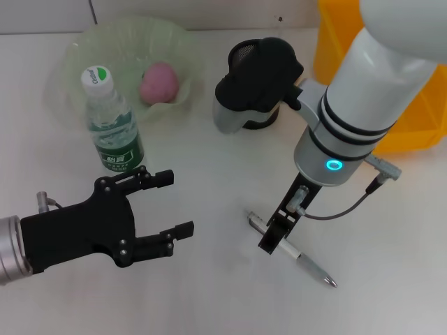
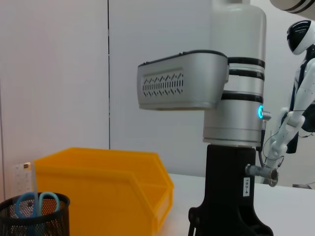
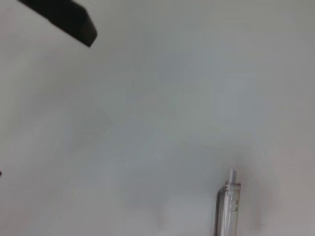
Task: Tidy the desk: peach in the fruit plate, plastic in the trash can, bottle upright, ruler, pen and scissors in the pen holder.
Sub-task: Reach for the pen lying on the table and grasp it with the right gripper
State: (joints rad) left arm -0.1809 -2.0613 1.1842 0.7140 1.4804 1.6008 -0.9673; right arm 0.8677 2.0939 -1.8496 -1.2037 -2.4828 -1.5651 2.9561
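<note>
The right gripper isn't ready to close yet: its finger is above the clear pen (image 1: 293,252) over empty desk. It needs to move about 3 cm toward the pen's writing tip and about 2 cm down first, then close on the pen.
A clear pen (image 1: 293,252) lies on the white desk, its top end also in the right wrist view (image 3: 227,206). My right gripper (image 1: 276,234) hangs low right over it, open, one finger (image 3: 64,17) apart from the pen. The pink peach (image 1: 158,82) rests in the green fruit plate (image 1: 84,49). Just in front of the plate, the bottle (image 1: 112,122) stands upright. Near the bottle, my left gripper (image 1: 180,204) is open and holds nothing. The black mesh pen holder (image 1: 244,52) (image 2: 34,216) holds blue-handled scissors (image 2: 37,202) and a ruler (image 2: 33,179).
A yellow bin (image 1: 419,125) (image 2: 113,187) stands at the back right, beside the pen holder. My right arm's wrist (image 1: 258,84) covers part of the holder from above. The desk's far edge meets a white wall.
</note>
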